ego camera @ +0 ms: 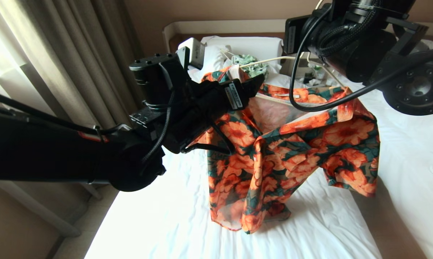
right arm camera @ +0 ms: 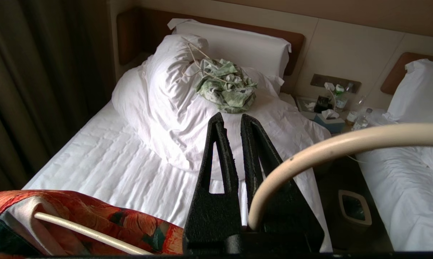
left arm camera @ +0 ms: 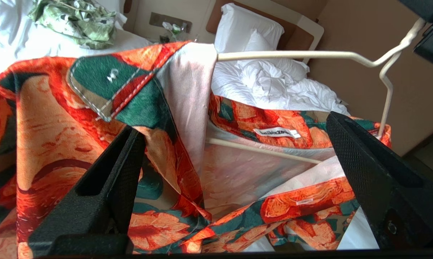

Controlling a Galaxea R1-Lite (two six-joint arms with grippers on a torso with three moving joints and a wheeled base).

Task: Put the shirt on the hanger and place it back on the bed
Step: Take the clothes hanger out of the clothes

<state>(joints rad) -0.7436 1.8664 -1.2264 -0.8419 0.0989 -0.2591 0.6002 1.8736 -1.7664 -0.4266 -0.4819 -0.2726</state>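
Observation:
I should next grab the shirt's open front edge by the collar with my left gripper, to work the shirt off the hanger (left arm camera: 292, 54).
The orange-flowered shirt (ego camera: 292, 151) hangs off the cream wire hanger (left arm camera: 292, 54) above the bed (ego camera: 159, 223), its lower hem resting on the white sheet. The collar gapes open, showing the pale lining and the white neck label (left arm camera: 276, 132). The hanger's lower bar runs inside the shirt. My right gripper (right arm camera: 231, 117) is shut on the hanger's hook (right arm camera: 346, 144), pinched deep at the base of its jaws, holding it up at the upper right. My left gripper (left arm camera: 231, 122) stands wide open at the shirt's open front, one finger (left arm camera: 105, 187) against the fabric, holding nothing.
A crumpled pale green garment (right arm camera: 225, 84) lies on the bunched duvet (right arm camera: 159, 108) near the pillow. A nightstand with bottles and a tissue box (right arm camera: 328, 118), a waste bin (right arm camera: 353, 208) and a second bed (right arm camera: 410, 187) stand to the right. Curtains (ego camera: 76, 54) hang on the left.

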